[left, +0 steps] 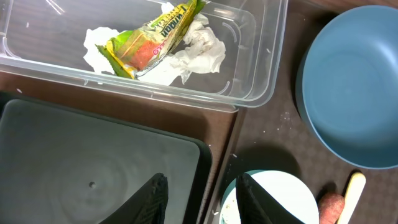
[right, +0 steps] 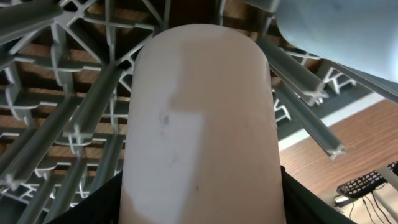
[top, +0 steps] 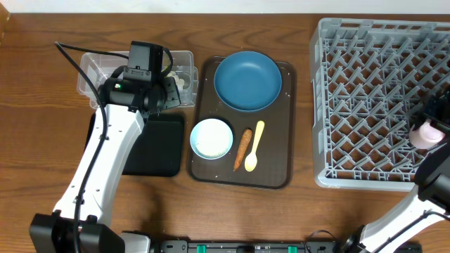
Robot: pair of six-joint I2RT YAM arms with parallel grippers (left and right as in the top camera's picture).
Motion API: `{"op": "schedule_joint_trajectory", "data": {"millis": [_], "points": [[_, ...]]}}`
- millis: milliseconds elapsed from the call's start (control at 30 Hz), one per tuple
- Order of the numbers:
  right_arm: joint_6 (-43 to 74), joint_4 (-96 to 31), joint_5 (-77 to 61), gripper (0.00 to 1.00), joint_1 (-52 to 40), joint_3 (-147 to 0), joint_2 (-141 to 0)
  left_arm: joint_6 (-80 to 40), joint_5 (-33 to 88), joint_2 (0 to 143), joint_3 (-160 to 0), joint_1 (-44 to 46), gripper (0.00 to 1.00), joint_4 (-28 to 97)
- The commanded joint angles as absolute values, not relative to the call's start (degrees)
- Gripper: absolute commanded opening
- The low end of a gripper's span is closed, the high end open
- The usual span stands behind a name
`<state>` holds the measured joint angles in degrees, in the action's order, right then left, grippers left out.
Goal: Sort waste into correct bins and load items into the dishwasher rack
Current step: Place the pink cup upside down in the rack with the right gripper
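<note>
My right gripper opens now, since the pink cup's end sits down among the grey rack's wires and the cup would rest there.
My left gripper (top: 171,95) (left: 202,200) hangs open and empty above the gap between the black tray (top: 158,147) (left: 74,162) and the white bowl (top: 211,138) (left: 283,190). Behind it, the clear tub (top: 91,67) (left: 261,68) holds crumpled tissue (left: 202,53) and a yellow-orange wrapper (left: 149,43). The blue plate (top: 247,80) (left: 351,87), carrot stick (top: 242,149) (left: 331,208) and yellow spoon (top: 254,147) (left: 353,190) lie beside the bowl. My right gripper (right: 199,202) is shut on the pink cup (top: 424,133) (right: 199,112) over the grey dishwasher rack (top: 365,91) (right: 68,124).
Plate, bowl, carrot and spoon all rest on a dark brown serving tray (top: 281,169) (left: 267,137) between the bins and the rack. A pale blue cup (right: 336,31) sits in the rack close to the pink one. Bare wooden table (top: 42,140) lies to the left.
</note>
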<state>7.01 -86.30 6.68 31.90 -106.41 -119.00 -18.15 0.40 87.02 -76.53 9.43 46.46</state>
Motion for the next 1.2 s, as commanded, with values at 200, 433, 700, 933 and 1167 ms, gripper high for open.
{"op": "schedule_joint_trajectory", "data": {"millis": [200, 433, 700, 933, 1167], "points": [[7.6, -87.1, 7.5, 0.75, 32.7, -106.7, -120.0, -17.7, -0.7, 87.1, -77.1, 9.2, 0.39, 46.7], [7.7, -88.3, 6.9, 0.84, 32.7, -106.7, -119.8, -17.7, -0.7, 87.1, -77.1, 9.2, 0.39, 46.7], [7.7, -88.5, 5.5, 0.84, 32.7, -108.9, -117.5, -17.7, -0.7, 87.1, -77.1, 9.2, 0.39, 46.7], [3.6, -86.1, -3.5, 0.84, 31.1, -114.0, -111.4, -17.7, -0.7, 87.1, -77.1, 9.2, 0.42, 46.7], [-8.0, -78.0, -25.8, 0.84, 24.1, -114.0, -106.0, -17.7, -0.7, 87.1, -77.1, 9.2, 0.48, 46.7]]}}
